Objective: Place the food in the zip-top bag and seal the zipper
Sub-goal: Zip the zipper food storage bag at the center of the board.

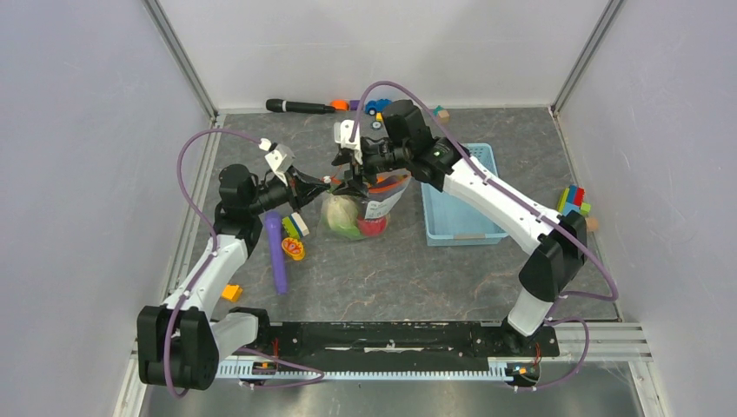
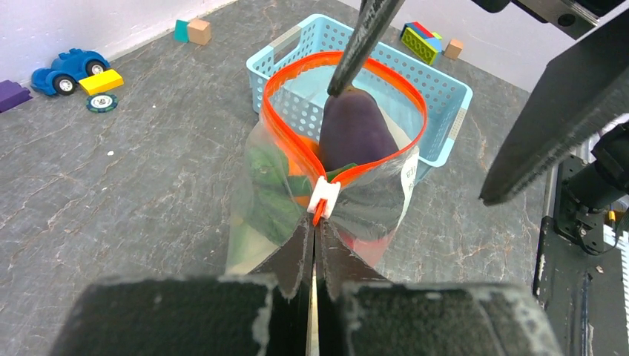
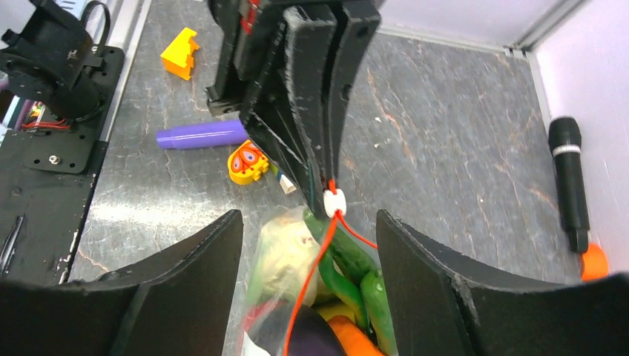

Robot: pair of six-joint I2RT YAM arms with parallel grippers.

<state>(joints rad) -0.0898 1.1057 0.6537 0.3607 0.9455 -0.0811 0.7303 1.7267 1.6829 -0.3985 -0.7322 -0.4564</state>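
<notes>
The white slider [image 1: 328, 180] [image 3: 335, 202] beside my left gripper is the part my right gripper should grab next, with its fingers on both sides of the zipper, to pull the slider along and seal the bag.
The zip-top bag [image 1: 358, 211] stands mid-table with its mouth open and the orange-red zipper [image 2: 278, 126] in a loop. My left gripper [image 2: 317, 222] is shut on the bag's zipper end, just behind the white slider [image 2: 324, 196]. A purple eggplant [image 2: 354, 130] sticks up out of the mouth. The cabbage [image 3: 285, 252], cucumber [image 3: 348, 259] and an orange piece [image 3: 354, 337] lie inside. My right gripper [image 3: 308, 219] is open above the mouth. One of its fingers [image 2: 363, 44] sits at the eggplant's top.
A light blue basket [image 1: 461, 200] stands right of the bag. A long purple stick [image 1: 277, 252] and a yellow-red toy [image 1: 293, 249] lie to its left. There is a black microphone [image 1: 300, 106] and toy car [image 1: 376, 106] at the back wall, and blocks [image 1: 572, 201] at the right.
</notes>
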